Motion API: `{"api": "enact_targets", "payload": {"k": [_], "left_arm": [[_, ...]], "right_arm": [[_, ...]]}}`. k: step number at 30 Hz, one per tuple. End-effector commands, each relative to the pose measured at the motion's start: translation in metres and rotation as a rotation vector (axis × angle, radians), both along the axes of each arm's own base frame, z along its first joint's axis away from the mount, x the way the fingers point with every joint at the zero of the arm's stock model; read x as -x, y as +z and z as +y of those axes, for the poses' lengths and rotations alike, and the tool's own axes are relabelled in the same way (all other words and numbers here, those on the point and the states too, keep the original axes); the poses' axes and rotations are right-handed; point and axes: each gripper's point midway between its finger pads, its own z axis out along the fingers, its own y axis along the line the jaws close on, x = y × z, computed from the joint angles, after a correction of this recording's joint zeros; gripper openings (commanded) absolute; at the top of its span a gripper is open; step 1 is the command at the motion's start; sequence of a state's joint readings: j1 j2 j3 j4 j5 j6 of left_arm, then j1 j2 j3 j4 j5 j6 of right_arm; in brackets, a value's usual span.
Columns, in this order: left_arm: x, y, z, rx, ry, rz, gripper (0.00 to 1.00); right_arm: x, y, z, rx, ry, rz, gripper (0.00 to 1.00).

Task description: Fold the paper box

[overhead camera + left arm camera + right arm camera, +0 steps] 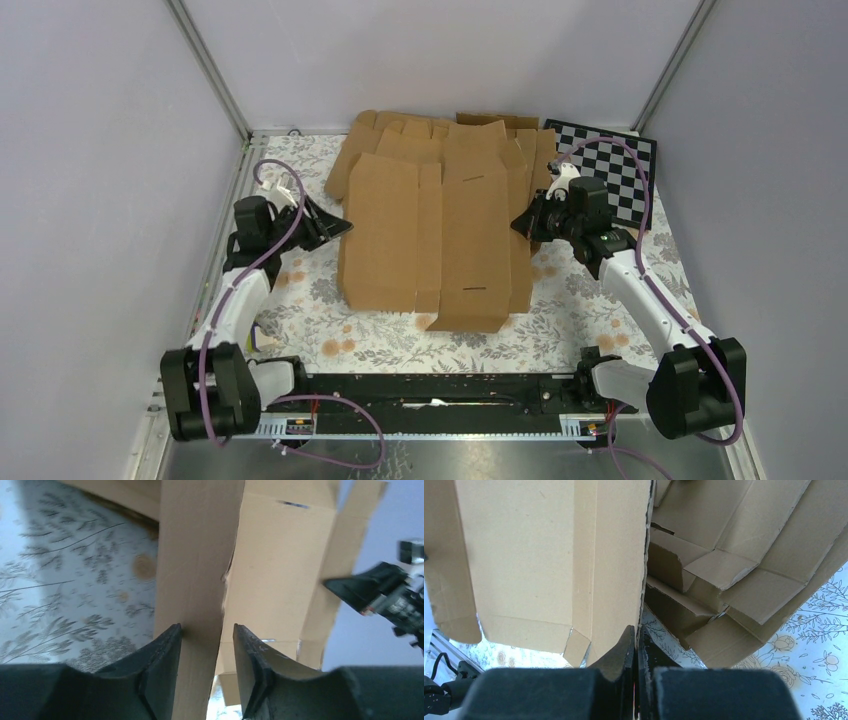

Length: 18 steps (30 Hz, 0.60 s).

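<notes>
The paper box (440,235) needs to fold along its creases, so the left gripper will next pinch the side flap's thin outer edge (347,229), opposite the right gripper.
The paper box (440,235), a flat creased brown sheet with flaps, lies mid-table over the floral cloth. My right gripper (522,222) is at its right edge. In the right wrist view the right gripper (636,632) is shut, with the thin edge of the paper box (554,555) pinched between the fingers. My left gripper (343,226) is at the sheet's left edge. In the left wrist view the left gripper (202,630) straddles a side flap of the paper box (195,555). The flap rests against the left finger (162,655), with a gap to the right finger (250,655).
A pile of flat brown blanks (400,135) lies behind and partly under the sheet, also seen as the pile (734,555) in the right wrist view. A checkerboard (615,170) sits at the back right. Grey walls close in on both sides.
</notes>
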State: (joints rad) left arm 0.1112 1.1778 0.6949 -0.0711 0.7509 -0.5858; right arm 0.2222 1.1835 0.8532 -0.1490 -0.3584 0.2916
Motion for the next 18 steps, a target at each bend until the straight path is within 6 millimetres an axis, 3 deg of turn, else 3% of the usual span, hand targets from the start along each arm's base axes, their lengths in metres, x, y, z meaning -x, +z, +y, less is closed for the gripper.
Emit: {"api": "enact_targets", "payload": {"k": [1,3,8,13,18], "left_arm": [[0.007,0.059,-0.009,0.018,-0.046,-0.278,0.51],[0.0,0.034,0.011,-0.078,0.077,-0.194,0.59],[-0.013,-0.02,0.033,-0.215,0.106,0.087,0.61],[-0.024,-0.044,0.038,-0.23,0.097,0.211,0.58],[-0.031,-0.055,0.043,-0.246,0.12,0.248,0.58]], "right_arm": [[0.003,0.004,0.004,0.004,0.027,-0.019,0.0],[0.003,0.003,0.004,0.004,0.026,-0.018,0.0],[0.003,0.001,0.007,-0.004,0.039,-0.007,0.0],[0.003,0.004,0.008,-0.011,0.041,-0.01,0.0],[0.003,0.006,0.01,-0.023,0.044,-0.014,0.0]]}}
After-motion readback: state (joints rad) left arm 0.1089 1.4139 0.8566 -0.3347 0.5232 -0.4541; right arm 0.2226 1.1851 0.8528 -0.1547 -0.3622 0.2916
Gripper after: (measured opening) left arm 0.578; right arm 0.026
